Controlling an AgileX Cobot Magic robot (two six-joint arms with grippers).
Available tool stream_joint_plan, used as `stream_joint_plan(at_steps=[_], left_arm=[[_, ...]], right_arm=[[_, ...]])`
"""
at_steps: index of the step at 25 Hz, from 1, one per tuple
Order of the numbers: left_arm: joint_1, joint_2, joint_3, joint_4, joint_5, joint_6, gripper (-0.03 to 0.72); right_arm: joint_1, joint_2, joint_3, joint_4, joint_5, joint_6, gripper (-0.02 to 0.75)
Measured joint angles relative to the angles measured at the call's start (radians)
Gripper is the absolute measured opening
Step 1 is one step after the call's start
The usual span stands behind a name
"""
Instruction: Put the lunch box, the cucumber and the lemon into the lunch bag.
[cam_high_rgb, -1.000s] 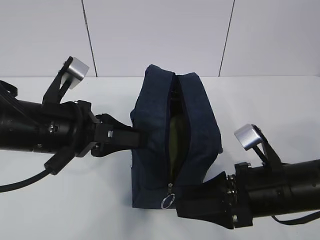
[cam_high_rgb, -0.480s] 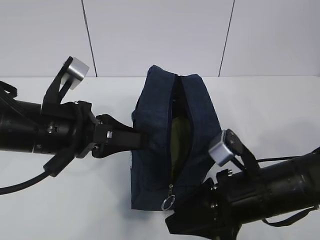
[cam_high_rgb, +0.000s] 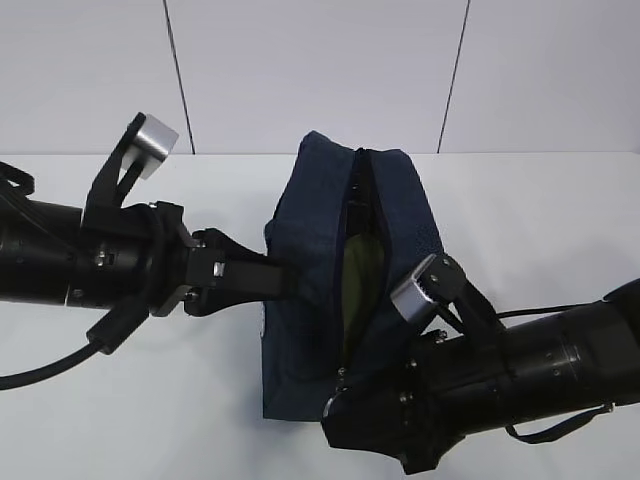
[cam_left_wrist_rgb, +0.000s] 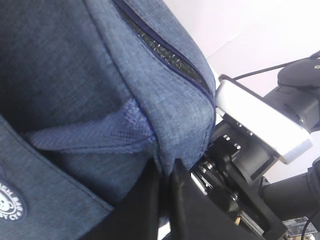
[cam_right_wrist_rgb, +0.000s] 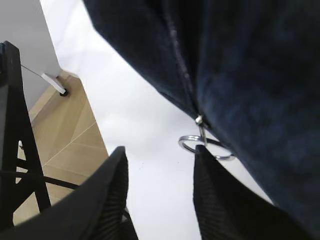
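Note:
Navy fabric (cam_high_rgb: 365, 362) crowds the slider on both sides, so the robot's right gripper should next grab the zipper ring pull by its free-hanging metal loop (cam_high_rgb: 332, 402).
The navy lunch bag (cam_high_rgb: 310, 250) stands mid-table with its top zipper partly undone. An olive-green surface (cam_high_rgb: 362, 268) shows through the gap; I cannot tell which item it is. No lunch box, cucumber or lemon shows plainly. My left gripper (cam_high_rgb: 285, 280) is shut on a fold of the bag's side fabric (cam_left_wrist_rgb: 166, 167). My right gripper (cam_high_rgb: 335, 415) stands open at the bag's near end. In the right wrist view the metal ring pull (cam_right_wrist_rgb: 187, 137) hangs just beyond the right finger's tip (cam_right_wrist_rgb: 202, 152), with nothing between the fingers (cam_right_wrist_rgb: 160, 152).
The white table (cam_high_rgb: 150, 400) runs back to a grey panelled wall. In the right wrist view the table's edge drops to a wooden floor (cam_right_wrist_rgb: 65, 145) with a black stand (cam_right_wrist_rgb: 15, 125) at the left. The right arm's silver camera mount (cam_left_wrist_rgb: 260, 120) sits close beside the bag.
My right arm has swung left and in toward the bag's near end, and now covers the ring pull in the exterior view. The left gripper and the bag have stayed put.

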Motion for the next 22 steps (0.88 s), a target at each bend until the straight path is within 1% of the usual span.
stream_joint_plan(at_steps=[5,12,16,22], left_arm=[[0.0,0.0,0.0,0.0,0.002,0.0,-0.003],[0.0,0.0,0.0,0.0,0.017,0.0,-0.004],[0.0,0.0,0.0,0.0,0.021,0.0,-0.004],[0.0,0.0,0.0,0.0,0.028,0.0,-0.004]], right_arm=[[0.0,0.0,-0.003,0.0,-0.014,0.023,0.336],[0.0,0.0,-0.015,0.0,-0.147,0.04,0.336],[0.002,0.0,-0.02,0.002,-0.131,0.066,0.336],[0.032,0.0,-0.034,0.001,-0.135,0.078,0.336]])
